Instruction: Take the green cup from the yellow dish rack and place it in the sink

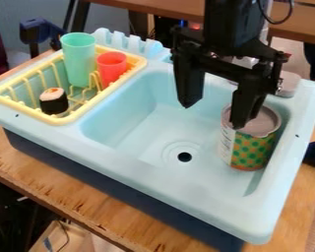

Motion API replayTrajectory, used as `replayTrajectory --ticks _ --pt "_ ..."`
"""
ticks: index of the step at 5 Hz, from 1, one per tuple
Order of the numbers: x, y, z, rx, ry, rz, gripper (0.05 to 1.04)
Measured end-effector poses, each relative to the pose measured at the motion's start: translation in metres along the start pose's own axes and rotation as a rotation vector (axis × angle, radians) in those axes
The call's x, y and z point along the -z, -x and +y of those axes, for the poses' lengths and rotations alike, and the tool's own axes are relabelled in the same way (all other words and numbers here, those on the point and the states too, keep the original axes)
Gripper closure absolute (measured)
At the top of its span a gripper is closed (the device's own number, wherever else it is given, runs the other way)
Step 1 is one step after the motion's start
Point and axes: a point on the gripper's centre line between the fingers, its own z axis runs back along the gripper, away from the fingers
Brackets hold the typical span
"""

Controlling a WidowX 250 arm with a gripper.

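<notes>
Next, the gripper takes hold of the tall green cup by its upper rim, since the red cup (112,67) and yellow rack crowd the green cup's lower part.
The black gripper (212,108) hangs over the back right part of the light blue sink, its two fingers spread wide and nothing between them. Its right finger overlaps the left side of a can (253,145) with a green and orange dotted label; whether they touch I cannot tell. The can stands upright in the sink's right end. At the left, a yellow dish rack (69,119) holds a tall green cup (79,60), a shorter red cup (112,67) and a black, white and orange sushi piece (53,101).
The toy sink (170,170) sits on a wooden table (88,202), its raised walls around the basin. A drain hole (184,157) lies in the basin floor. Near the back right rim is a grey round part (289,83).
</notes>
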Motion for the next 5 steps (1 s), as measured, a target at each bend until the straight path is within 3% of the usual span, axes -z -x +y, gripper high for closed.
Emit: replayTrajectory --ticks 1,2,3,5 --pt "0.007 0.001 0.001 -0.004 -0.005 0.027 0.083" --pt "-0.008 0.008 0.030 -0.035 -0.029 0.019 0.083" --pt "-0.042 0.003 0.047 -0.095 -0.173 0.012 0.083" --pt "-0.045 0.002 0.119 -0.167 -0.153 -0.044 0.083"
